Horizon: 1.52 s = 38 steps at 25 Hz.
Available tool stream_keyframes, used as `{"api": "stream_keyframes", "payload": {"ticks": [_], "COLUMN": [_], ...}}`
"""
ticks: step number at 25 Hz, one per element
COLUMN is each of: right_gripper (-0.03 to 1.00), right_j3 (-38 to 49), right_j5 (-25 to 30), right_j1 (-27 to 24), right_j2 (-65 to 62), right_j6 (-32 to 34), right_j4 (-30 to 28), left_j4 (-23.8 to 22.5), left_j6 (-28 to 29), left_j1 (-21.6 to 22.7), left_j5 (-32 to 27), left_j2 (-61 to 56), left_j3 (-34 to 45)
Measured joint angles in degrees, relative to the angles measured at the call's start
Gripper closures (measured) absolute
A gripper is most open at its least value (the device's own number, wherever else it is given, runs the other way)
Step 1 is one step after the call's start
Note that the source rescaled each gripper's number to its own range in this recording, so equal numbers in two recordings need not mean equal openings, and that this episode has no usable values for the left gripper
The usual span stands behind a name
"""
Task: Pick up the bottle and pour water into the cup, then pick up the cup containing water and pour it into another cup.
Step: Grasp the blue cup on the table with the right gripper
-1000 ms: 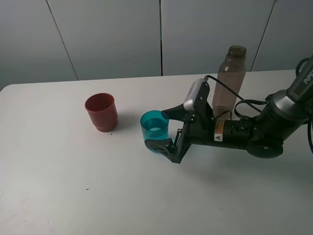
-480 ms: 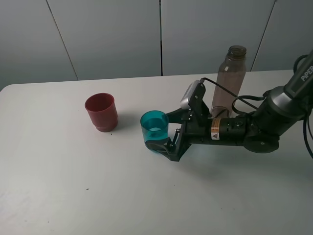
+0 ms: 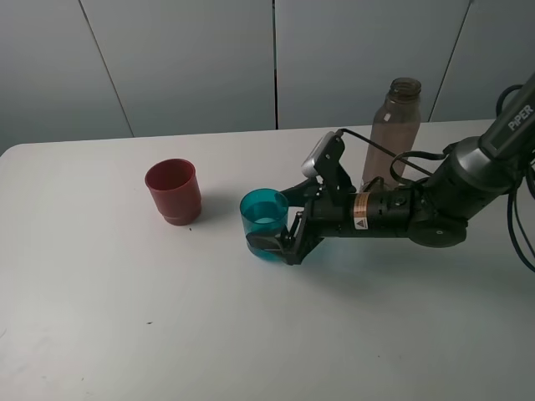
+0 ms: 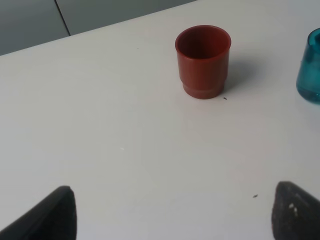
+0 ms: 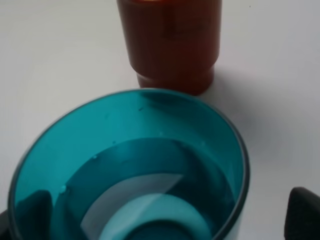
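Note:
The teal cup should next be grabbed by its side with my right gripper, so the teal cup's rim stays free to pour water into the red cup.
The teal cup stands upright at mid-table with a little water in it. My right gripper is open and straddles it, one finger on the far side and one at its near base. In the right wrist view a finger stands a little clear of the cup wall. The red cup stands upright to the left, apart from it. The grey-brown bottle stands upright behind my right arm. My left gripper is open and empty above bare table, short of the red cup.
The white table reaches to a grey panelled wall at the back. The right arm's cable loops in front of the bottle. The teal cup's edge shows in the left wrist view.
My right gripper has slid left so its fingers reach further around the teal cup, and the arm has shifted slightly toward the back. The cups and bottle have not moved.

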<state>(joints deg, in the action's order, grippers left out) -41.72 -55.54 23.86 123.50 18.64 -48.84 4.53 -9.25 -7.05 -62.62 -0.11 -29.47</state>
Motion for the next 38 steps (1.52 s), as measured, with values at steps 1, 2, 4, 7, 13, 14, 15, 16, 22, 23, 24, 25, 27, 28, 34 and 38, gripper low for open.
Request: {"api": "stream_keyframes", "payload": {"ticks": [1, 2, 4, 7, 13, 14, 15, 16, 22, 23, 24, 25, 27, 28, 34, 38], "right_gripper": [-0.03, -0.03, -0.03, -0.03, -0.03, -0.03, -0.03, -0.03, -0.03, -0.03, -0.03, -0.03, -0.03, -0.03, 0.79, 0.80], "right_j3": [0.0, 0.0, 0.0, 0.0, -0.7, -0.7, -0.7, -0.7, -0.7, -0.7, -0.7, -0.7, -0.7, -0.7, -0.8, -1.1], "right_j5": [0.2, 0.5, 0.6, 0.8, 1.5, 1.5, 1.5, 1.5, 1.5, 1.5, 1.6, 1.6, 1.6, 1.6, 1.6, 2.5], "right_j1": [0.0, 0.0, 0.0, 0.0, 0.0, 0.0, 0.0, 0.0, 0.0, 0.0, 0.0, 0.0, 0.0, 0.0, 0.0, 0.1], "right_j2": [0.0, 0.0, 0.0, 0.0, 0.0, 0.0, 0.0, 0.0, 0.0, 0.0, 0.0, 0.0, 0.0, 0.0, 0.0, 0.0], "right_j6": [0.2, 0.5, 1.0, 1.4, 1.5, 1.5, 1.5, 1.5, 2.4, 2.7, 2.9, 3.0, 3.2, 3.2, 3.2, 1.2], "right_j4": [0.0, -0.1, -0.1, -0.1, -0.1, -0.1, -0.1, -0.1, -1.6, -1.8, -2.2, -2.9, -4.2, -4.5, -4.6, -4.8], "left_j4": [0.0, 0.0, 0.0, 0.0, 0.0, 0.0, 0.0, 0.0, 0.0, 0.0, 0.0, 0.0, 0.0, 0.0, 0.0, 0.0], "left_j6": [0.0, 0.0, 0.0, -0.1, -0.1, -0.1, -0.1, -0.1, -0.1, -0.1, -0.1, -0.1, -0.1, -0.1, -0.1, -0.1], "left_j1": [0.0, 0.0, 0.0, 0.0, 0.0, 0.0, 0.0, 0.0, 0.0, 0.0, 0.0, 0.0, 0.0, 0.0, 0.0, 0.0], "left_j5": [0.0, 0.0, 0.0, 0.0, 0.0, 0.0, 0.0, 0.0, 0.0, 0.0, 0.0, 0.0, 0.0, 0.0, 0.0, 0.0], "left_j2": [0.0, 0.0, 0.0, 0.0, 0.0, 0.0, 0.0, 0.0, 0.0, 0.0, 0.0, 0.0, 0.0, 0.0, 0.0, 0.0], "left_j3": [0.0, 0.0, 0.0, 0.0, 0.0, 0.0, 0.0, 0.0, 0.0, 0.0, 0.0, 0.0, 0.0, 0.0, 0.0, 0.0]}}
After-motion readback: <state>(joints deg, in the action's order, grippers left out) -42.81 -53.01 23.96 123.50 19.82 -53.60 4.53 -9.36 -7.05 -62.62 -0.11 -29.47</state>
